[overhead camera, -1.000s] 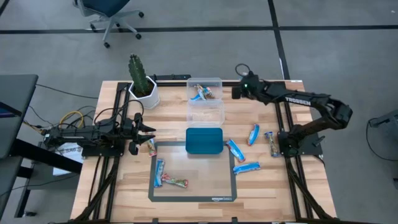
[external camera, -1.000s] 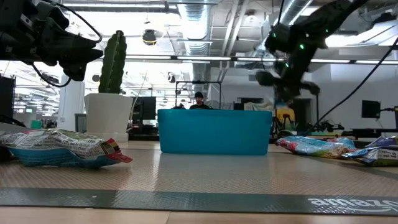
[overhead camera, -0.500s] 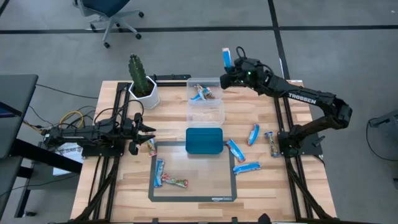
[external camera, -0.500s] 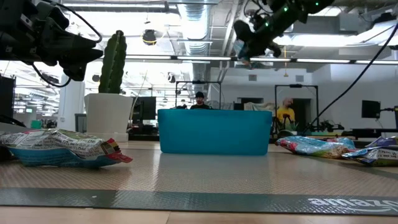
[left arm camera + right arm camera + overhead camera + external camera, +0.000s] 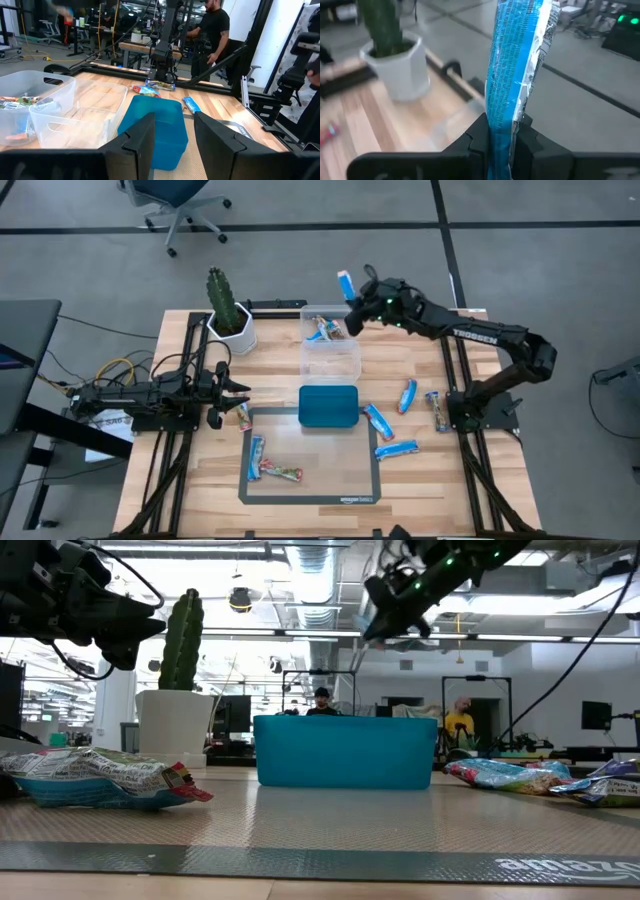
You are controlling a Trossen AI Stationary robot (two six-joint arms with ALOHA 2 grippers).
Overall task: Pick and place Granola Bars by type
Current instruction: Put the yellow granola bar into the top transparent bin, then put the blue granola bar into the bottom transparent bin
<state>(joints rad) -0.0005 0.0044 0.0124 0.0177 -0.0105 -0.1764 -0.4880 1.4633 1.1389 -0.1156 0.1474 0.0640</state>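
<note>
My right gripper should lower the blue bar about 9 cm and move it about 4 cm toward the clear plastic box before it lets go, because the bar sticks out high beyond the box's far edge (image 5: 325, 307).
My right gripper (image 5: 355, 295) hovers over the far edge of the clear plastic box (image 5: 330, 358), shut on a shiny blue granola bar (image 5: 345, 283) that fills the right wrist view (image 5: 517, 65). The box's far compartment holds a few bars (image 5: 327, 330). A teal tray (image 5: 328, 406) sits just in front of the box. Blue bars (image 5: 378, 421) lie loose to the tray's right; others, one of them multicoloured (image 5: 282, 473), lie on the grey mat's (image 5: 310, 490) left. My left gripper (image 5: 238, 388) waits open at the table's left, level, with nothing between its fingers (image 5: 145, 137). My right gripper pinches the blue bar's lower end (image 5: 501, 127) between its two fingers, one on each flat face. The bar stands up out of the fingers, lengthwise and tilted a little, lifted clear of the box and the table.
A cactus in a white pot (image 5: 230, 320) stands at the far left corner, close to the box. Black frame rails (image 5: 460, 365) run along both table sides. In the room beyond the table a person (image 5: 212, 30) stands.
My right gripper has risen and gone toward the table's left, from just right of the clear box to above its far edge. It has rolled and tipped up as it went, keeping shut on the blue bar, which now stands upright and clear.
</note>
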